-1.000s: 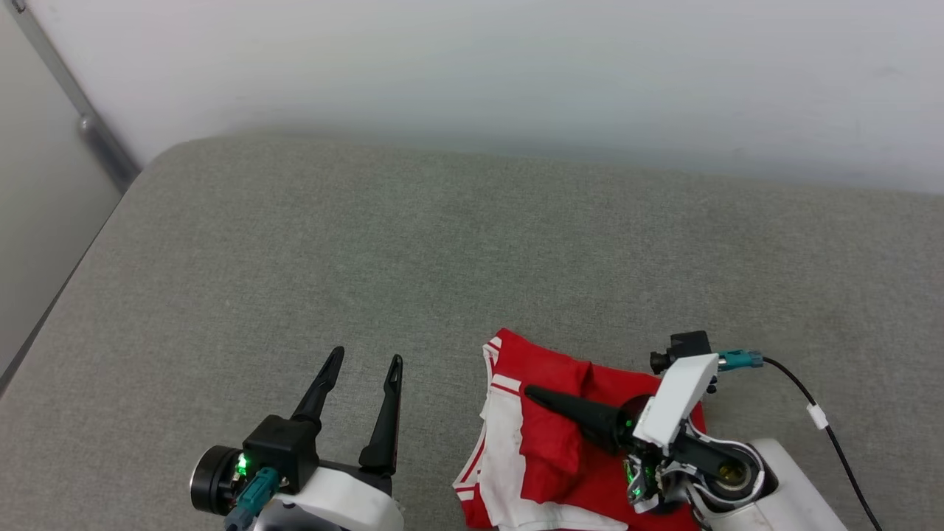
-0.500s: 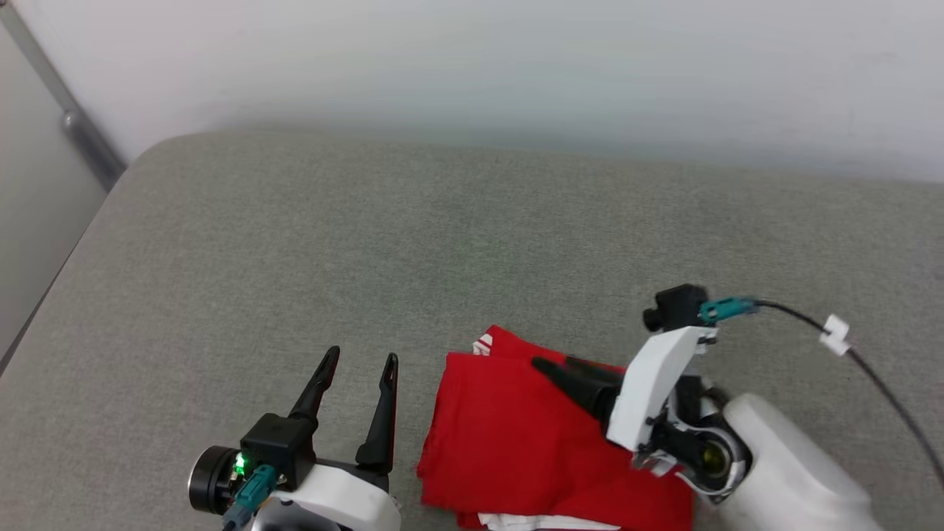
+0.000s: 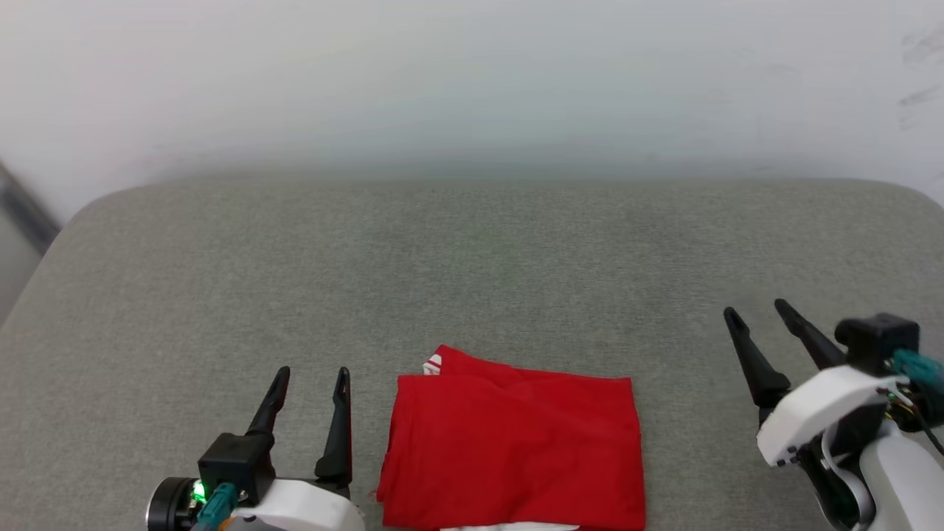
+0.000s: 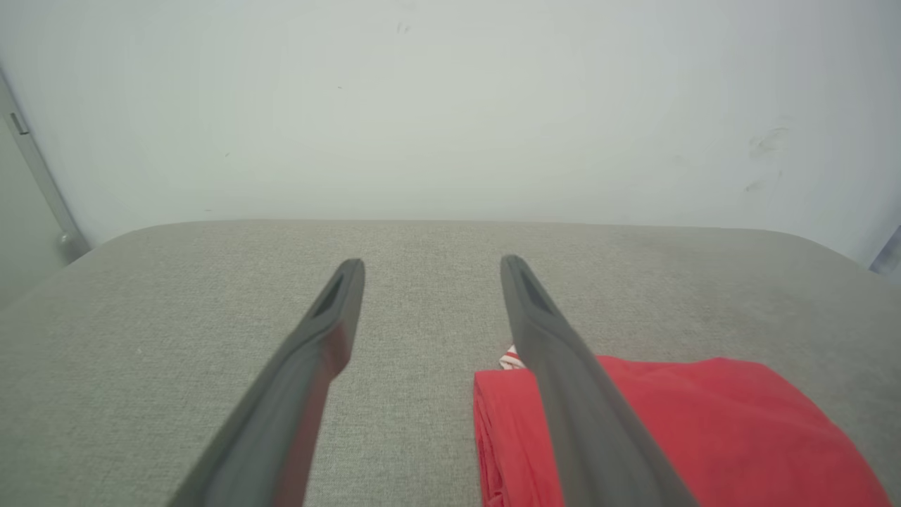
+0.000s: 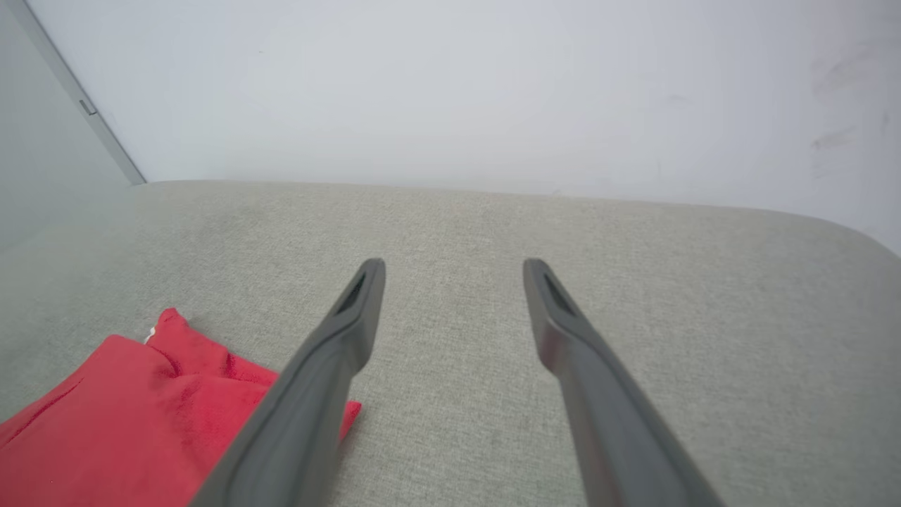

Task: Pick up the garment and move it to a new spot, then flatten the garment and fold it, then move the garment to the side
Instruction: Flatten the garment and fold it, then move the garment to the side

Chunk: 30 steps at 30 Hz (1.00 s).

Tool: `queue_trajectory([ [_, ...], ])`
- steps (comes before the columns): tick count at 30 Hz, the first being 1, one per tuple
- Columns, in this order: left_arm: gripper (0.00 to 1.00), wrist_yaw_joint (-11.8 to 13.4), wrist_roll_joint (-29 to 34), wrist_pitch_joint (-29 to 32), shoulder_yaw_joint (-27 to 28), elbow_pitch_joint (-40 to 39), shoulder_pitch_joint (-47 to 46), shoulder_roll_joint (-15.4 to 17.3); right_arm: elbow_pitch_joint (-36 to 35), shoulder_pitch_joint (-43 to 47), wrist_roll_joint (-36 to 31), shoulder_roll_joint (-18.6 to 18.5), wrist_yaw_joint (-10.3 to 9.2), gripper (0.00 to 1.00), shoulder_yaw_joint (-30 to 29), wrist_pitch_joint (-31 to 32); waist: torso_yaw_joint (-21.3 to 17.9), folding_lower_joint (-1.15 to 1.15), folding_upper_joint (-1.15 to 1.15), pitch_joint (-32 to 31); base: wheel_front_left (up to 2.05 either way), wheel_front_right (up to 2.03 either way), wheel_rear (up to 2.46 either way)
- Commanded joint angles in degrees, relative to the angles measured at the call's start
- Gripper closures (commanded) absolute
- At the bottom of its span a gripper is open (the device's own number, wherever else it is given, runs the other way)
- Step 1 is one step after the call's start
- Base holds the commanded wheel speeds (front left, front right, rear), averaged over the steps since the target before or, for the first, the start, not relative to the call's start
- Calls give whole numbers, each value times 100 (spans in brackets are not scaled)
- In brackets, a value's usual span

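The garment's broad middle (image 3: 518,450) is flat on the cushion. The right gripper takes hold of the garment's side edge (image 3: 638,451) away from the striped trim next.
The garment (image 3: 512,450) lies folded into a red rectangle at the near middle of the grey cushioned surface, with a bit of striped trim poking out at its far left corner and a white strip at its near edge. It also appears as the garment (image 4: 676,429) and the garment (image 5: 134,415) in the wrist views. My left gripper (image 3: 310,376) stands open just left of it, fingers pointing away from me, nothing between them. Well to the right, my right gripper (image 3: 756,310) is open and empty, apart from the cloth.
The grey cushioned surface (image 3: 472,273) stretches wide beyond the garment to a pale wall (image 3: 472,81) at the back. A metal door frame (image 5: 77,105) stands at the far left. A teal plug and cable sit on the right wrist (image 3: 911,365).
My right gripper let go of the garment, opened and swung off to the right. The cloth now lies flat as a red rectangle. The camera has turned, shifting the whole picture.
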Motion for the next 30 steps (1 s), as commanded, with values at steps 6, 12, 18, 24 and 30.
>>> queue_trajectory([
  [6, 0, 132, -64, -39, 140, 36, 219, 122, -1431, 1198, -910, 506, -3, 0, -807, -148, -190, 0, 0, -116, 0, 0, 0],
  [12, 0, 148, -117, -30, 161, 133, 303, 154, -2392, 2031, -1393, 986, -3, 0, -1173, 124, -225, 0, 0, -153, 0, 0, 0],
  [18, 0, 140, -126, -45, 169, 207, 253, 165, -2749, 2285, -1561, 1221, -3, 0, -1301, 273, -253, 0, 0, -120, 0, 0, 0],
  [24, 0, 125, -140, -55, 203, 245, 195, 179, -2893, 2299, -1608, 1291, -3, 0, -1392, 317, -281, 0, 0, -99, 0, 0, 0],
  [30, 0, 141, -154, -76, 242, 252, 159, 135, -2833, 2391, -1186, 1400, -3, 0, -1565, 637, -293, 0, 0, -86, 0, 0, 0],
])
